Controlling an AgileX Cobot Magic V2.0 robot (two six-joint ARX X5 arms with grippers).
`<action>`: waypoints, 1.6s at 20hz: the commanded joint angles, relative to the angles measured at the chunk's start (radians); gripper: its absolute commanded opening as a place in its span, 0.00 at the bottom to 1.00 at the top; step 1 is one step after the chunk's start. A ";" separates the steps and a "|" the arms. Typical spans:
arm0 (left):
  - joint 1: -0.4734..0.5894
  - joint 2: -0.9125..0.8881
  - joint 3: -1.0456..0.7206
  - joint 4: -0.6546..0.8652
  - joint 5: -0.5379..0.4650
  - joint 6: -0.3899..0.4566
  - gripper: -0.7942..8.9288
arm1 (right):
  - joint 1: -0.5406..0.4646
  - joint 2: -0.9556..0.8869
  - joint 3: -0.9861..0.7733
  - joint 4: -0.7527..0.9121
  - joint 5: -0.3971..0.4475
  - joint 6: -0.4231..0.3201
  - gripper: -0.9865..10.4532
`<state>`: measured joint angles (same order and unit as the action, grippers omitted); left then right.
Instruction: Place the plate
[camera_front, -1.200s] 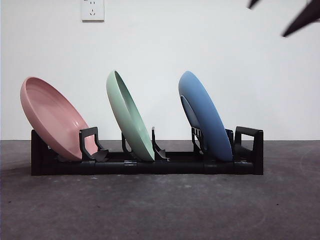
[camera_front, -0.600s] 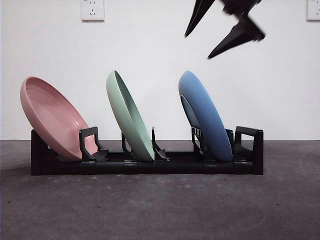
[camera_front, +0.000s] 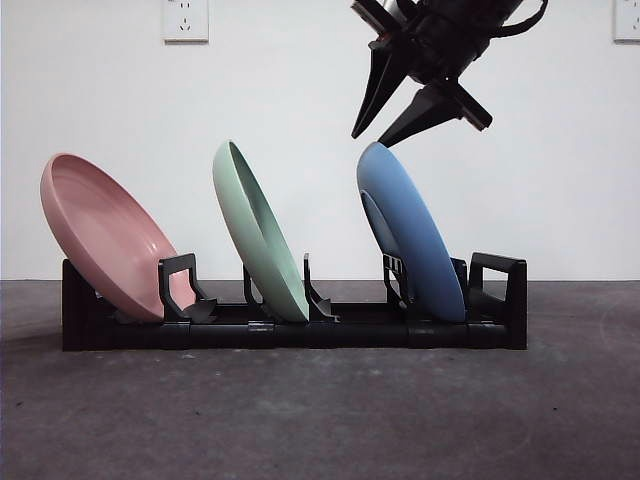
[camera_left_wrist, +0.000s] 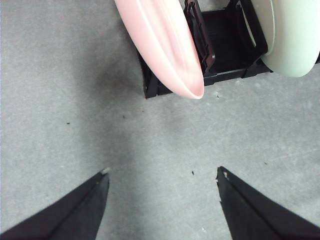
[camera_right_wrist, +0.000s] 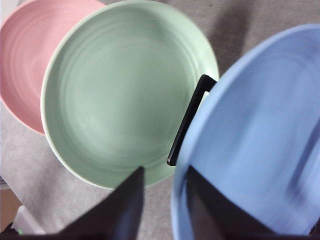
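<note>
My right gripper grabs the blue plate by its raised top rim (camera_front: 376, 150) (camera_right_wrist: 184, 167) next, to place the plate on the tabletop.
A black rack (camera_front: 300, 330) holds three tilted plates: a pink plate (camera_front: 100, 235) at the left, a green plate (camera_front: 258, 235) in the middle and a blue plate (camera_front: 410, 235) at the right. My right gripper (camera_front: 370, 140) is open just above the blue plate's top rim. In the right wrist view the right gripper (camera_right_wrist: 165, 170) has one jaw on each side of the blue plate's (camera_right_wrist: 260, 140) rim, with the green plate (camera_right_wrist: 125, 90) and pink plate (camera_right_wrist: 25, 60) beyond. My left gripper (camera_left_wrist: 162, 171) is open and empty over bare table near the pink plate (camera_left_wrist: 165, 45).
A black rack post (camera_right_wrist: 187, 120) stands between the green and blue plates. The rack's right end has a raised handle (camera_front: 500, 285). Grey table (camera_front: 320, 420) lies in front of the rack, and a white wall with a socket (camera_front: 185, 20) stands behind.
My right gripper has come down from the top right corner, moving left, and now hangs just over the blue plate's top rim. The plates have not moved.
</note>
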<state>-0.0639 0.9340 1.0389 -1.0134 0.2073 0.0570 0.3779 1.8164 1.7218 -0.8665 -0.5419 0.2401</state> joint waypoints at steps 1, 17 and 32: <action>-0.003 0.004 0.024 0.009 -0.001 0.002 0.44 | 0.006 0.027 0.026 0.006 0.001 -0.013 0.16; -0.003 0.004 0.024 0.014 -0.001 0.002 0.44 | -0.002 -0.058 0.027 -0.007 -0.087 -0.016 0.10; -0.003 0.004 0.024 0.014 -0.001 0.002 0.44 | 0.233 -0.327 0.027 -0.163 0.199 -0.176 0.10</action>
<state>-0.0643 0.9340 1.0389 -1.0061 0.2073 0.0570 0.6044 1.4845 1.7218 -1.0393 -0.3534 0.1078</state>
